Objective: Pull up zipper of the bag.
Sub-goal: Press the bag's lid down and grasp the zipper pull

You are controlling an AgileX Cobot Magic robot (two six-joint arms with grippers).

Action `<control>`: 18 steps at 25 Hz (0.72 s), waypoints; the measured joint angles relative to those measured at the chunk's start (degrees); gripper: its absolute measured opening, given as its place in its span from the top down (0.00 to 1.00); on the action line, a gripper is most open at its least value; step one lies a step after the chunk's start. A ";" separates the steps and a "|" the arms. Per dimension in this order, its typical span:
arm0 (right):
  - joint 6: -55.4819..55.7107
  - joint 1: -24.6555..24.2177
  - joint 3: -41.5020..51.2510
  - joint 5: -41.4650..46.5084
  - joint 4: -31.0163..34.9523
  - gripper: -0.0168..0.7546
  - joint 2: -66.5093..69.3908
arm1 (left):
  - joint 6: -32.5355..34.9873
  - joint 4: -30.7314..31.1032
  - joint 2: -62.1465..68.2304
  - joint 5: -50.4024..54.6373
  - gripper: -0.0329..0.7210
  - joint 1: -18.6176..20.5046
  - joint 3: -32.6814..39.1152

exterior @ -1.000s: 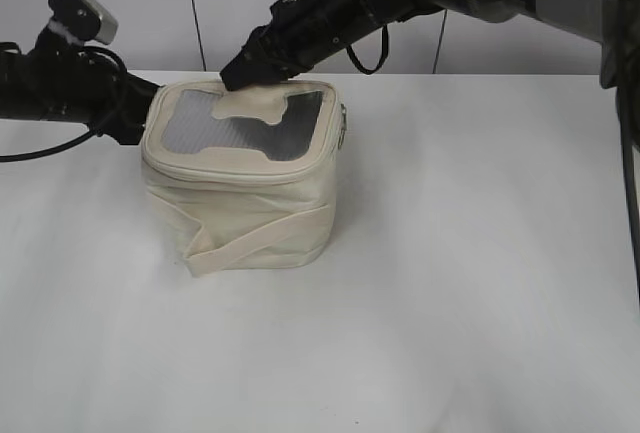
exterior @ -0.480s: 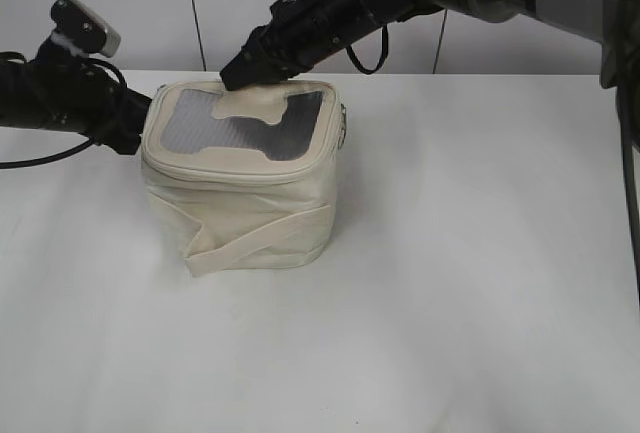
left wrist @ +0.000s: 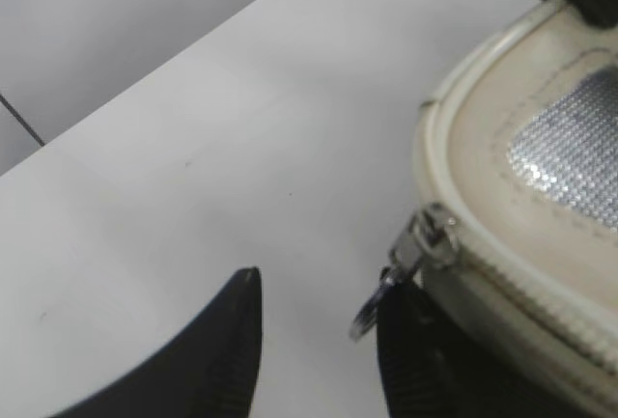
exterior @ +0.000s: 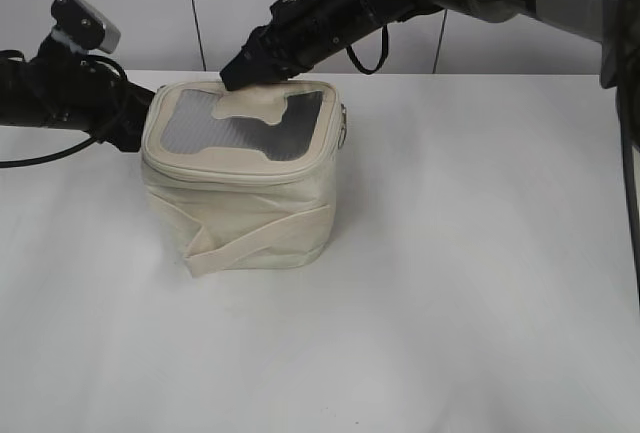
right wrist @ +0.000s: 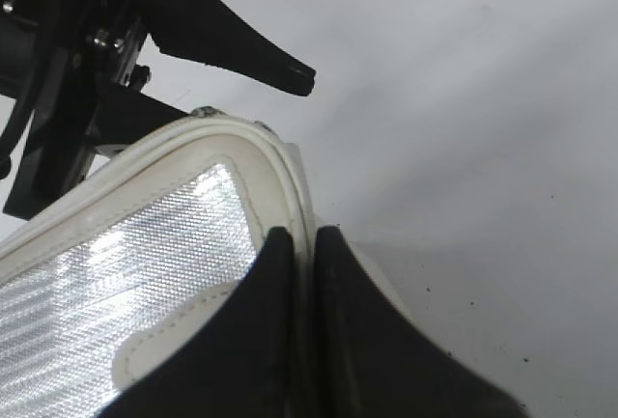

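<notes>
The left gripper needs to close on the ring pull, because the silver ring pull's loose end [left wrist: 364,324] is between both fingers.
The cream-white bag [exterior: 250,203] stands on the table, its lid with grey mesh facing up. The zipper [left wrist: 521,288] runs along the lid rim. Its silver ring pull [left wrist: 370,310] hangs at the bag's left corner. My left gripper [left wrist: 323,292] is open at that corner, and the ring lies against the inner side of its right finger [left wrist: 406,350]. In the exterior view it [exterior: 135,128] sits at the bag's left side. My right gripper [right wrist: 304,236] is shut on the lid's back rim [right wrist: 290,172], also seen in the exterior view [exterior: 238,75].
The white table [exterior: 480,283] stretches to the right and front of the bag. A grey panelled wall [exterior: 130,3] rises behind the table's back edge. A black cable [exterior: 375,53] loops under the right arm above the bag.
My left gripper has shifted slightly towards the bag's left corner. The right gripper and the bag have not moved.
</notes>
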 joint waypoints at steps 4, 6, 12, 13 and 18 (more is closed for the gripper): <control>0.00 0.00 0.00 0.00 0.00 0.92 0.00 | 0.00 -0.06 0.00 0.06 0.53 0.06 0.00; 0.00 0.00 0.00 0.00 0.00 0.92 0.00 | 0.00 -0.06 0.00 0.41 0.57 0.06 0.00; 0.04 0.00 0.00 0.00 0.00 0.92 0.00 | 0.00 0.05 0.00 1.78 0.95 -0.01 0.00; 0.04 0.00 0.00 0.00 0.00 0.92 0.00 | 0.00 0.05 0.00 1.57 0.96 -0.01 0.00; 0.04 0.00 0.00 -0.13 0.00 0.92 0.05 | -3.07 1.42 -0.06 -0.94 0.96 -0.24 0.00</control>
